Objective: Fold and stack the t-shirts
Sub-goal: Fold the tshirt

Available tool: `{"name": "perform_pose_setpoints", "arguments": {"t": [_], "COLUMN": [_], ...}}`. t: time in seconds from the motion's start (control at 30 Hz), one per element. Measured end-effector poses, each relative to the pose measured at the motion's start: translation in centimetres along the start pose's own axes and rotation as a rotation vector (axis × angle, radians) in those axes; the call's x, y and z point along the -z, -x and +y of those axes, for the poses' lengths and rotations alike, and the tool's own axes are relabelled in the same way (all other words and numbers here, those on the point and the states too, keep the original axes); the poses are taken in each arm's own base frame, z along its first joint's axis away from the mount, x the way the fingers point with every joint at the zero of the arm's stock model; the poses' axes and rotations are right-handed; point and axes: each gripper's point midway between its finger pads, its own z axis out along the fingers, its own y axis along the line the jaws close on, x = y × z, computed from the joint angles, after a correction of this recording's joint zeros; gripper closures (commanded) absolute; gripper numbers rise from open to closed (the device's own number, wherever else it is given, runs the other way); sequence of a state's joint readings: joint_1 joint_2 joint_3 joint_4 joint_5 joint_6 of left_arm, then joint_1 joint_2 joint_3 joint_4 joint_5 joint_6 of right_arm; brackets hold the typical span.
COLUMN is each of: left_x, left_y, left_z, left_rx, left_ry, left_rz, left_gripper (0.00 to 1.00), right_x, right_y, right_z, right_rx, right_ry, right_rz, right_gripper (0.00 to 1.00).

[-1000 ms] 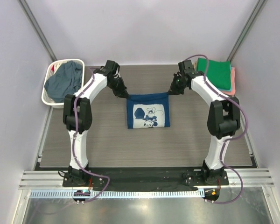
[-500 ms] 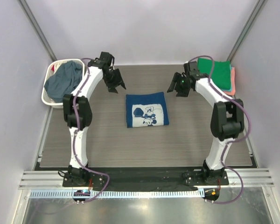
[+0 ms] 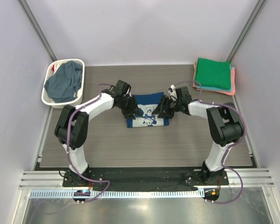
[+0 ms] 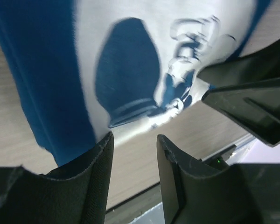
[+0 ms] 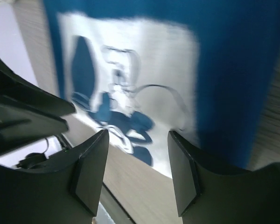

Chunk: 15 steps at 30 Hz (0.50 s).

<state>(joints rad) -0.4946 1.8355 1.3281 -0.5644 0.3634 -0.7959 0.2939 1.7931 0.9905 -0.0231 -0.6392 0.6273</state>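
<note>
My right gripper grabs the folded blue t-shirt (image 3: 148, 112) by its side edge nearest the stack next, to lay it there print-up.
A folded dark blue t-shirt (image 3: 148, 112) with a white cartoon print lies flat at the table's middle. My left gripper (image 3: 133, 112) hovers low over its left side and my right gripper (image 3: 164, 110) over its right side. In the left wrist view the left gripper (image 4: 134, 140) is open, nothing between its fingers, with the shirt (image 4: 51, 70) just beyond them. The right gripper (image 5: 137, 135) is open too, and the shirt's blue cloth (image 5: 233, 70) spreads past its fingertips. A slate grey-blue shirt (image 3: 63, 80) lies crumpled in the basket. A folded green shirt (image 3: 213, 73) tops a stack at back right, a coral one (image 3: 232, 87) beneath.
The white slotted basket (image 3: 46, 97) stands at the back left corner. The folded stack sits against the right wall. Bare wooden tabletop (image 3: 144, 144) lies in front of the blue shirt. Each wrist view shows the other arm's gripper close by.
A second ago both grippers were shut at the shirt's far corners. They opened, lifted back and apart, then came down and inward over the shirt's left and right sides.
</note>
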Motion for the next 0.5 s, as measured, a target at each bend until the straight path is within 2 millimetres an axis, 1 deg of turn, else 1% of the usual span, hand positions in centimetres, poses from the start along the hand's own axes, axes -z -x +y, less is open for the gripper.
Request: {"name": "perform_pose_setpoints", "arguments": {"t": [0.07, 0.1, 0.23, 0.37, 0.43, 0.47, 0.5], "left_x": [-1.6, -2.2, -3.7, -3.6, -3.4, -3.2, -2.8], "left_y": [-0.1, -0.4, -1.7, -1.4, -1.2, -0.8, -0.4], "left_z": [1.2, 1.9, 4.2, 4.8, 4.9, 5.1, 5.4], "left_rx": [0.021, 0.027, 0.04, 0.001, -0.033, -0.05, -0.069], "left_ry": [0.01, 0.018, 0.051, 0.072, 0.11, 0.136, 0.166], "left_rz": [0.012, 0.02, 0.048, 0.036, 0.024, 0.011, -0.002], "left_gripper": [0.58, 0.59, 0.6, 0.61, 0.59, 0.57, 0.52], "right_x": [-0.9, -0.9, -0.5, 0.7, 1.3, 1.6, 2.0], "right_y": [-1.6, -2.1, -2.6, -3.8, -4.2, -4.3, -4.5], "right_z": [-2.1, -2.3, -2.6, -3.0, -3.1, -3.1, -3.1], "right_rx": [-0.042, -0.055, -0.04, -0.04, -0.036, -0.03, -0.024], "right_ry": [-0.022, -0.011, 0.0, -0.049, -0.097, -0.118, -0.139], "right_rz": [0.037, 0.047, 0.02, -0.013, -0.02, -0.022, -0.02], "right_gripper": [0.42, 0.42, 0.44, 0.44, 0.43, 0.41, 0.4]}}
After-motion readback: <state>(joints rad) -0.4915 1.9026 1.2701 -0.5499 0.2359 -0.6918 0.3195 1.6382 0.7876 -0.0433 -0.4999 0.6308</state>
